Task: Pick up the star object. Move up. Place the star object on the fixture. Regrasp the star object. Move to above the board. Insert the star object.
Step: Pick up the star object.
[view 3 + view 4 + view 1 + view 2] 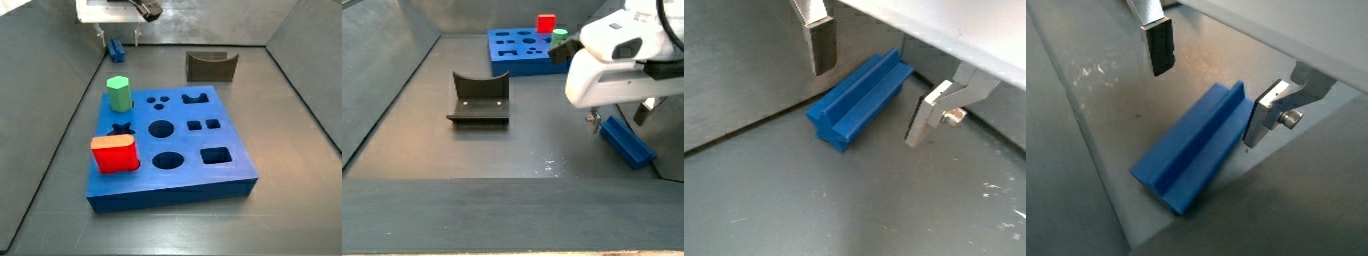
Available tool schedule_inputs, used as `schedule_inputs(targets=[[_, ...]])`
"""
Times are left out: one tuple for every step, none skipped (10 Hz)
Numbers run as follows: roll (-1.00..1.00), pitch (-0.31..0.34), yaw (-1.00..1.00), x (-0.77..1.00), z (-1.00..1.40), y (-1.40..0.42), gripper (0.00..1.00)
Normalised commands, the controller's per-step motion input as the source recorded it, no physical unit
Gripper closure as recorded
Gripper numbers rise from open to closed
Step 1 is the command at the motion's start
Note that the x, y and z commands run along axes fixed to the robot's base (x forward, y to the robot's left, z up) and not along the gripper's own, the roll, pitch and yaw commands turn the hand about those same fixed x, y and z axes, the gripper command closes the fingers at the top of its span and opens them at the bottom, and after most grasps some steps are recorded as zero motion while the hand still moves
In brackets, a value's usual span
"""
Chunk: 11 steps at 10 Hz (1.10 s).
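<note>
The robot's gripper will next grip the star object across its long ridged body [116, 51] to set it on the fixture [210, 66] for regrasping.
The star object [858, 100] is a dark-blue star-section peg lying on its side on the grey floor near a back corner. It shows in both wrist views [1186, 155] and in both side views [118, 48] [627, 141]. My gripper [875, 85] is open just above it, with one finger on each side and neither touching it. It appears the same way in a wrist view [1209, 85] and in both side views [120, 38] [615, 120]. The fixture [210, 66] [478, 100] and the board [201, 178] [513, 63] stand apart from it.
A green hexagonal peg [119, 93] [560, 35] and a red block [115, 154] [545, 22] stand on the board's edge. Grey bin walls [738, 70] run close beside the star object.
</note>
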Motion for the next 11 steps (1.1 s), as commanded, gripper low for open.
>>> schedule_inputs(targets=[[-0.17,-0.156,0.08,0.0,-0.69,0.09,0.0],[-0.2,-0.179,0.04,0.0,-0.63,0.05,0.0],[-0.21,-0.187,0.04,0.0,-0.61,0.04,0.0],[-0.21,-0.18,0.03,0.0,-0.61,0.02,0.0],[-0.23,-0.164,0.03,0.0,-0.59,0.0,0.0],[-0.24,-0.163,0.02,0.0,-0.58,0.0,0.0],[-0.26,-0.174,0.0,0.0,-0.52,0.0,0.0],[-0.3,-0.3,-0.01,0.0,-0.32,-0.02,0.0],[-0.32,-0.259,0.0,0.0,-0.34,0.04,0.0],[0.0,0.0,0.0,0.0,0.0,0.0,0.0],[0.0,0.0,0.0,0.0,0.0,0.0,1.0]])
